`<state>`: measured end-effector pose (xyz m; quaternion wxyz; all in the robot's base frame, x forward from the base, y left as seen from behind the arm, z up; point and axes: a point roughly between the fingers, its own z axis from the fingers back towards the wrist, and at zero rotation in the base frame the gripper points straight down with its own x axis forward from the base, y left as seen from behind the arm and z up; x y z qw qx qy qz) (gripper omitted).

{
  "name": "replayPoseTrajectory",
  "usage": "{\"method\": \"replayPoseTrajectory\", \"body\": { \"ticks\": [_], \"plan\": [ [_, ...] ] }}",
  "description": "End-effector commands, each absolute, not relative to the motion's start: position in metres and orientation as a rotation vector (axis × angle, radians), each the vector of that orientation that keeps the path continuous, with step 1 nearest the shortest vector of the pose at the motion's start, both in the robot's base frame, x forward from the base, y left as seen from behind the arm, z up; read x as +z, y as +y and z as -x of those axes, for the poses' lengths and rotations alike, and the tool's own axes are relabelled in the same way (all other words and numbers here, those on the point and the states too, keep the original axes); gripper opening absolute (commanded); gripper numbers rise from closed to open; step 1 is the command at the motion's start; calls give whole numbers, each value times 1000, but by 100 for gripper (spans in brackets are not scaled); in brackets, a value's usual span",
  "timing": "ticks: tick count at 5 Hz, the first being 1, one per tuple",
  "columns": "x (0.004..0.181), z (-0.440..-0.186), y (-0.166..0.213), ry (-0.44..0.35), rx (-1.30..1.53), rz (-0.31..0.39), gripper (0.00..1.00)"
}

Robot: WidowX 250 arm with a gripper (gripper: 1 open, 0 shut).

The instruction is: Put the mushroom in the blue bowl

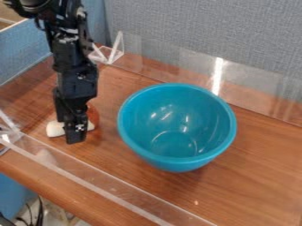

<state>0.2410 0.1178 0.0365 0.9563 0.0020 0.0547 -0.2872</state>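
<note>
The mushroom should go in the blue bowl, so my gripper will next grab it by its white stem.
The mushroom lies on its side on the wooden table, left of the blue bowl. Its cream stem end pokes out to the left of my gripper, and a bit of orange-brown cap shows on the right. My black gripper points straight down and stands low over the mushroom with its jaws open, the fingers on either side of it. Whether they touch it I cannot tell. The blue bowl sits empty at the middle of the table, about a hand's width right of the gripper.
The wooden table is ringed by low clear plastic walls, one close in front of the gripper. A cardboard box stands at the far left. A clear plastic bracket stands on the table by the back wall.
</note>
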Motion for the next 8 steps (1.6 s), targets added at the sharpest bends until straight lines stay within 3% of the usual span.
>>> {"method": "replayPoseTrajectory", "body": {
  "ticks": [1,3,4,8],
  "plan": [
    [37,-246,123,85,-576,-12,100],
    [27,-249,124,76,-573,7,100],
    [25,-250,124,75,-570,12,0],
    [25,-250,126,61,-558,24,0]
  ]
}}
